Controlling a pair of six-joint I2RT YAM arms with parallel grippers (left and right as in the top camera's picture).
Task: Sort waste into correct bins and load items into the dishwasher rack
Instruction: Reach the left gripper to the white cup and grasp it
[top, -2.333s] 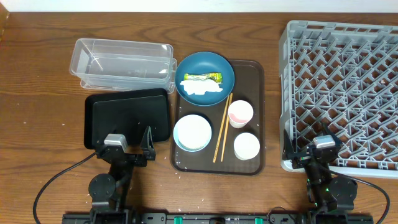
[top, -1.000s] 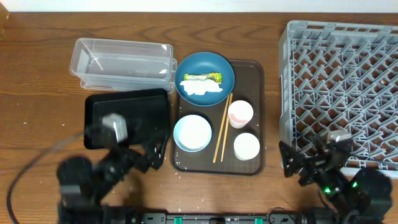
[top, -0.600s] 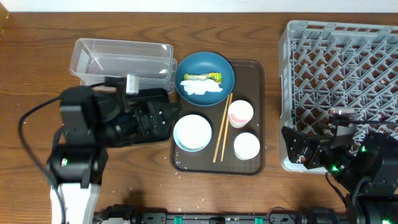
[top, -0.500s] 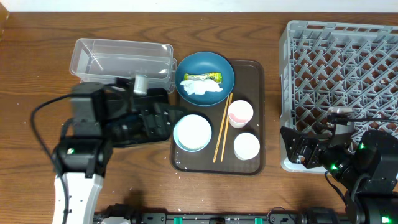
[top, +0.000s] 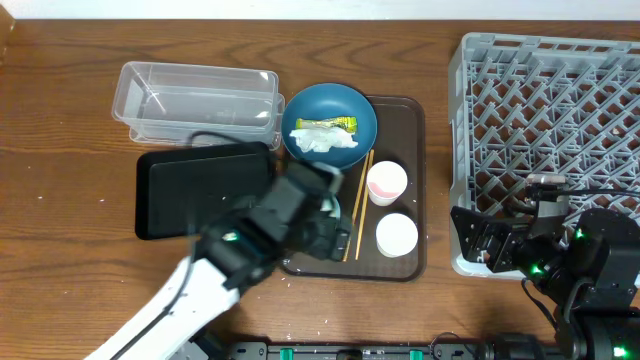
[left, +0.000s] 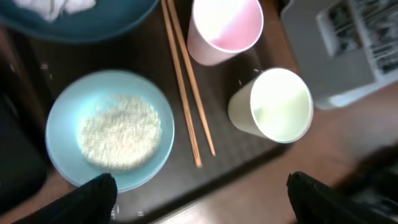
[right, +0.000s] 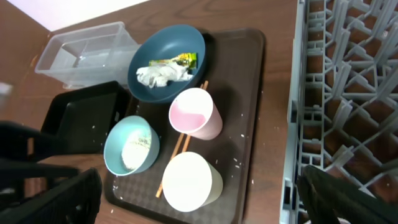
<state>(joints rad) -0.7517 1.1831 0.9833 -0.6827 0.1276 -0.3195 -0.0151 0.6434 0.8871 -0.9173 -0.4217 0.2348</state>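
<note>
The left gripper should grab the white cup's rim on the chopsticks side next, so the cup's base stays free for handing over to the robot's right gripper.
My left gripper (top: 315, 218) hovers open and empty over the light-blue bowl (left: 109, 127), which holds white rice grains (left: 118, 130); my arm hides the bowl in the overhead view. The chopsticks (left: 186, 81), pinkish cup (left: 224, 25) and white cup (left: 273, 106) lie to its right. The dark-blue dish (top: 330, 100) holds the green-and-yellow wrapper (top: 325, 124) and the tissue (top: 325, 142). My right gripper (top: 487, 245) is open and empty at the grey rack's (top: 550, 130) front left corner. The clear tub (top: 195, 100) and black tray (top: 190, 190) sit at the left.
The dishes all stand on a brown serving tray (top: 410, 130) between the bins and the rack. Loose rice grains lie scattered on it near the white cup (right: 186, 180). Cables trail from both arms along the table's front edge.
My left arm has swung right from over the black tray to over the light-blue bowl on the brown tray. My right arm rose earlier and has barely moved in the last half second.
</note>
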